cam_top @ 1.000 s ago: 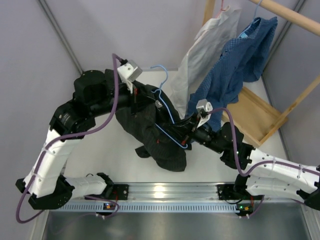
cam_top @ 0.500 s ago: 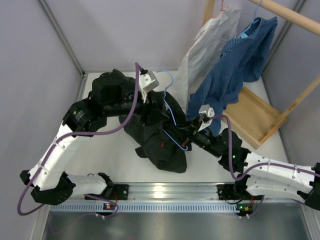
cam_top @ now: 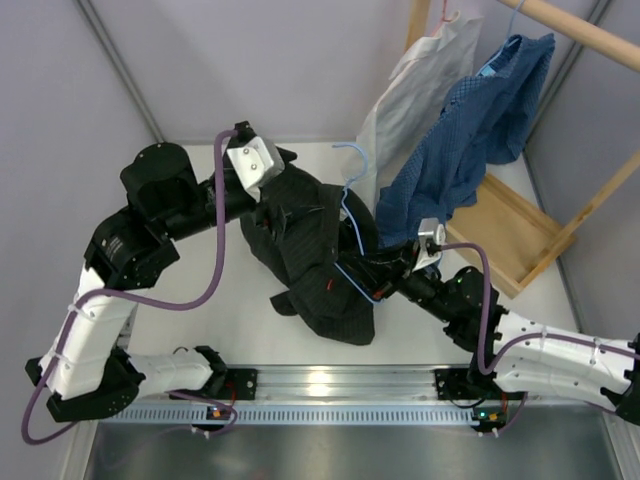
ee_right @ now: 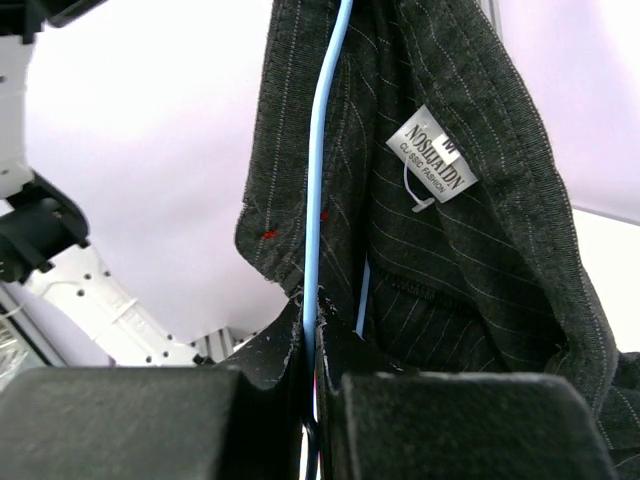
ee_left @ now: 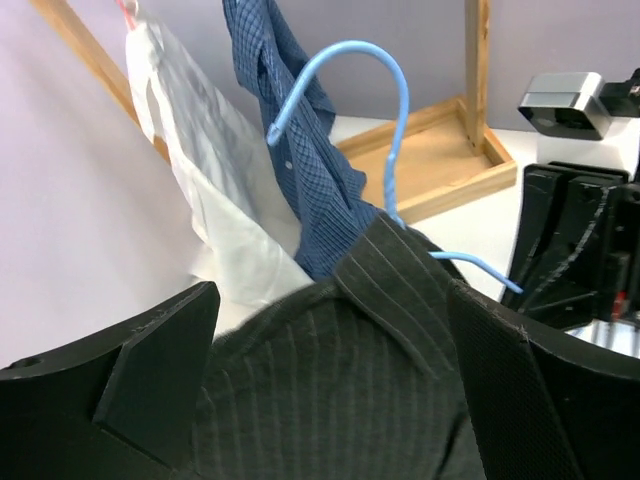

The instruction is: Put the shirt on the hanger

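Note:
I should grab the shirt next with my left gripper by its shoulder below the hanger hook, so my right gripper can let go of the hanger's other end.
The black pinstriped shirt (cam_top: 315,250) hangs bunched over the table, draped on the light-blue wire hanger (cam_top: 352,170), whose hook rises above the collar (ee_left: 395,270). My left gripper (cam_top: 272,205) is open. Its jaws (ee_left: 335,320) stand wide on either side of the shirt's shoulder below the hanger hook (ee_left: 392,95), without pinching it. My right gripper (cam_top: 368,268) is shut on the hanger's wire (ee_right: 320,180) from below, fingers (ee_right: 318,315) pressed together on it. The shirt's white neck label (ee_right: 437,155) shows beside the wire.
A white shirt (cam_top: 405,105) and a blue dotted shirt (cam_top: 470,130) hang from a wooden rail (cam_top: 580,30) at the back right, close behind the hanger hook. The rack's wooden base (cam_top: 520,235) lies behind my right arm. Grey walls close in the left and back.
My left gripper has opened and let go of the shirt after swinging right and back left. The hanger and shirt have shifted right, and the right arm has drawn back with them.

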